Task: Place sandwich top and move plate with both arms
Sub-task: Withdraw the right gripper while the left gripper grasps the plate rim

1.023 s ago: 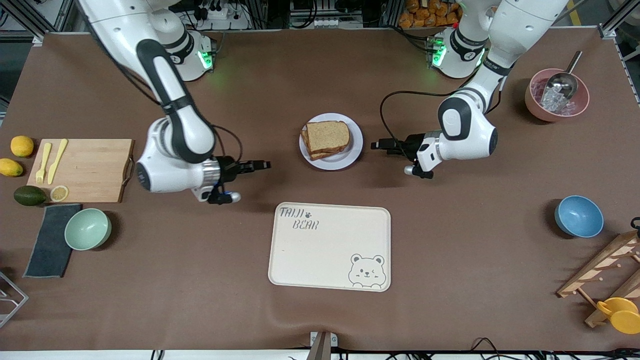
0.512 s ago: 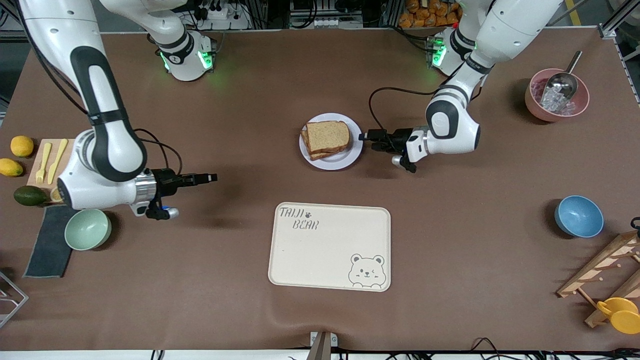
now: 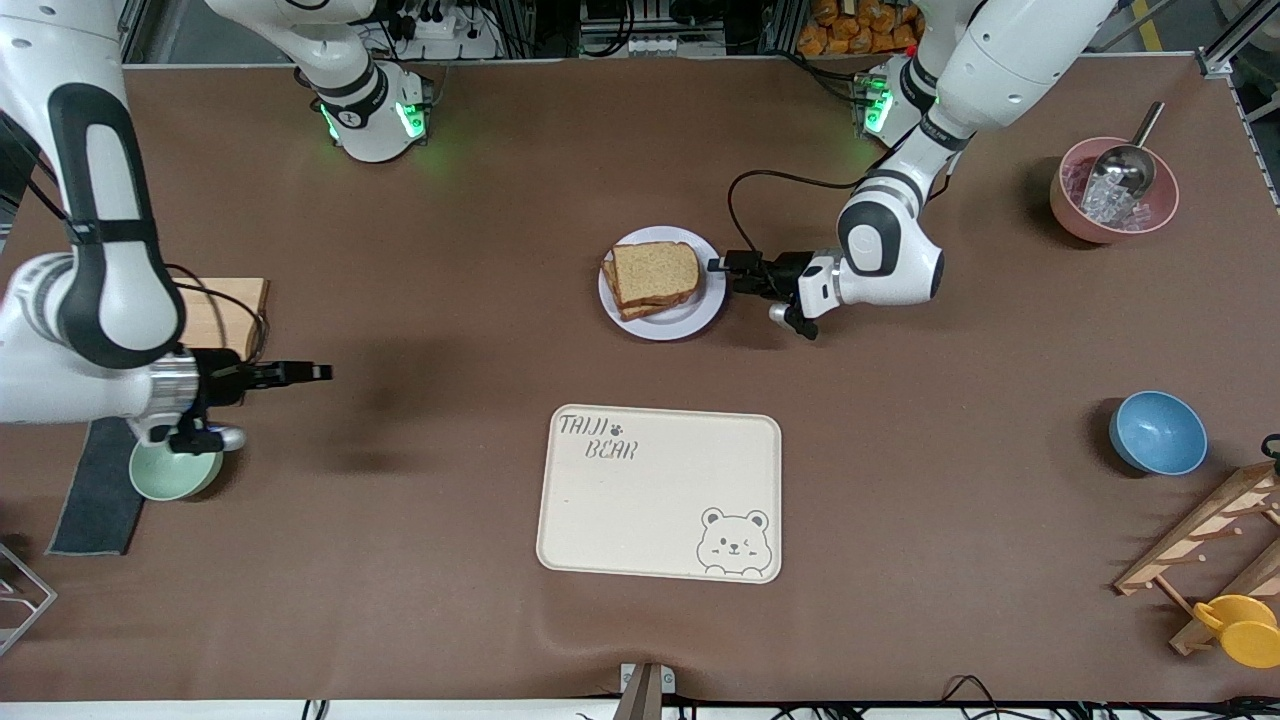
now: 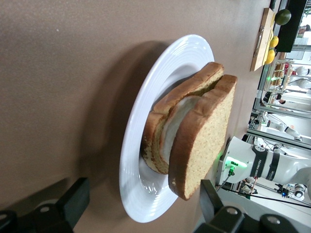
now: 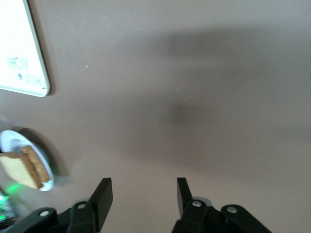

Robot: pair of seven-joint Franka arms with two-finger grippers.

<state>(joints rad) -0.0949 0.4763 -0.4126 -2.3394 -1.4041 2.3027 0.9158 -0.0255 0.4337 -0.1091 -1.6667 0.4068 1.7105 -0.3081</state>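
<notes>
My left gripper should next hold the plate by its rim (image 3: 723, 283), so that it can move the sandwich to the cream bear tray (image 3: 660, 493).
The plate (image 3: 690, 315) stands mid-table and carries a sandwich, with the sandwich top (image 3: 655, 268), a plain brown slice, lying on the stack. My left gripper (image 3: 722, 268) is at the plate's rim toward the left arm's end, open. In the left wrist view the plate's edge (image 4: 141, 194) and the corner of the sandwich top (image 4: 204, 141) lie between its spread fingers (image 4: 75, 201), with nothing gripped. My right gripper (image 3: 318, 372) hangs open over bare table near the cutting board; its wrist view shows an open gripper (image 5: 142, 194) and the plate (image 5: 9, 138) far off.
A cream bear tray (image 3: 660, 495) lies nearer the camera than the plate. A cutting board (image 3: 225, 305), green bowl (image 3: 170, 472) and dark cloth (image 3: 95, 490) sit at the right arm's end. A pink bowl (image 3: 1113, 190), blue bowl (image 3: 1157, 432) and wooden rack (image 3: 1200, 550) sit at the left arm's end.
My right gripper has drawn away from the plate toward the cutting board. My left gripper has slid in to the plate's rim. Sandwich and plate have not moved.
</notes>
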